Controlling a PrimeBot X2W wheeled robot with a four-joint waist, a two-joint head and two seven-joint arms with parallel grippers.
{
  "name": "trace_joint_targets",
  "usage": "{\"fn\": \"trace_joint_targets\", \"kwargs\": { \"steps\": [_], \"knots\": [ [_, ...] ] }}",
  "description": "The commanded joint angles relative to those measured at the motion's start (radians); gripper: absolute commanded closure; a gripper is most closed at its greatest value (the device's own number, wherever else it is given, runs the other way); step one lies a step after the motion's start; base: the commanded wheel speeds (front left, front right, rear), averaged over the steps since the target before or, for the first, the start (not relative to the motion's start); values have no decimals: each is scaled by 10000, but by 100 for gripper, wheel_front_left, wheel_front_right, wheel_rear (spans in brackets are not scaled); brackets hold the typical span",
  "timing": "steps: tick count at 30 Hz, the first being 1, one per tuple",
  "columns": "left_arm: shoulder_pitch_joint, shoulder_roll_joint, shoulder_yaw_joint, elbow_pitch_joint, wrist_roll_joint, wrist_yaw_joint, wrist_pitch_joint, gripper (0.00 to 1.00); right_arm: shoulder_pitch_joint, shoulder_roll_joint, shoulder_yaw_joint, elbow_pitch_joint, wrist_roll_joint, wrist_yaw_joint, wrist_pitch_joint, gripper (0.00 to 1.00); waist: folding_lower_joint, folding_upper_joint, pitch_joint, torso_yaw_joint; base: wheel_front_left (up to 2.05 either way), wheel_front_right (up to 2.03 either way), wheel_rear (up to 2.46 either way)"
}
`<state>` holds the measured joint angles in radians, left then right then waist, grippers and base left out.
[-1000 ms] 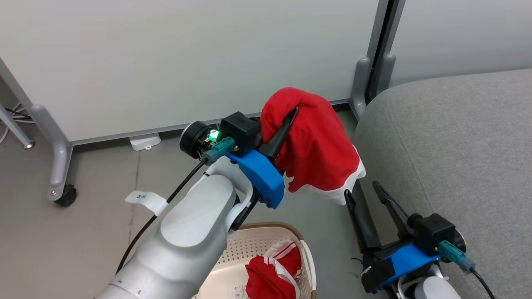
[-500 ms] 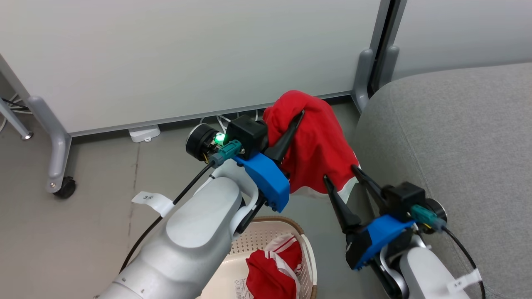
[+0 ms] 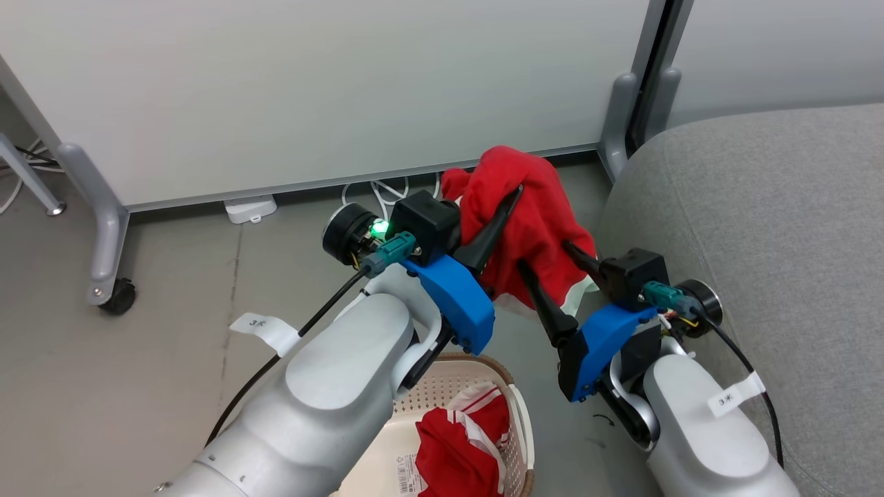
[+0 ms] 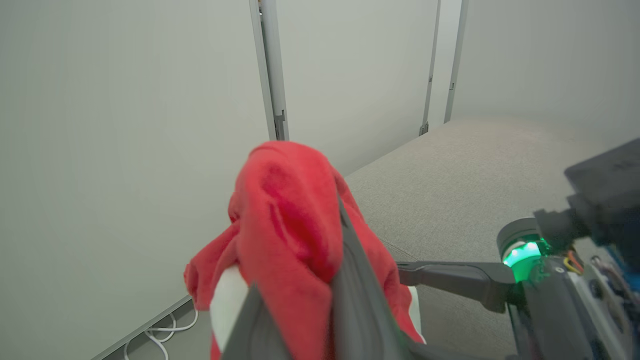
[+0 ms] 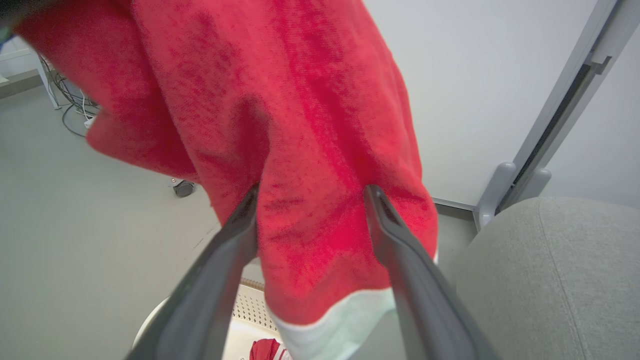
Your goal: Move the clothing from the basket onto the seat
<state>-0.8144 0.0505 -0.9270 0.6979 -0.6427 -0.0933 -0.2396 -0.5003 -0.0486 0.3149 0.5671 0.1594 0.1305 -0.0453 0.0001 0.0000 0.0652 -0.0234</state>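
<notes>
My right gripper grabs the garment by its lower part above the white hem (image 3: 551, 273) next, to carry the red garment onto the seat (image 3: 760, 207).
A red garment with a white hem, part of the clothing (image 3: 532, 221), hangs in the air between the basket and the seat, and my left gripper (image 3: 512, 197) is shut on its top. My right gripper (image 3: 543, 253) is open, one finger on each side of the garment's lower part (image 5: 310, 225) without pinching it. More red and white striped clothing (image 3: 456, 449) lies in the cream basket (image 3: 501, 379) below my left forearm. The grey seat (image 3: 760, 207) lies just to the right of both grippers.
White partition panels stand behind on grey feet with a caster (image 3: 110, 297). White cables (image 3: 387, 190) and a small white box (image 3: 250, 207) lie at their base. Grey floor spreads to the left of the basket.
My right gripper has moved forward and left until its open fingers straddle the hanging garment's lower part. The left gripper still holds the garment. The camera has shifted a little.
</notes>
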Motion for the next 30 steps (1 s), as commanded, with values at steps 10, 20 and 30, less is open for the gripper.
{"fn": "trace_joint_targets", "kwargs": {
  "steps": [10,20,30],
  "knots": [
    [-250,0,-454,-24,-402,24,-41,100,-933,-31,381,1099,369,5,-77,100,-1,0,-59,83,0,0,0],
    [-220,0,-702,217,-628,110,-110,100,-1022,-31,812,1611,962,5,-458,100,-1,0,-240,-46,0,0,0],
    [11,0,-789,374,-956,185,-125,24,-986,-31,831,1915,1095,5,-650,100,-1,0,-366,-94,0,0,0]
  ]
}}
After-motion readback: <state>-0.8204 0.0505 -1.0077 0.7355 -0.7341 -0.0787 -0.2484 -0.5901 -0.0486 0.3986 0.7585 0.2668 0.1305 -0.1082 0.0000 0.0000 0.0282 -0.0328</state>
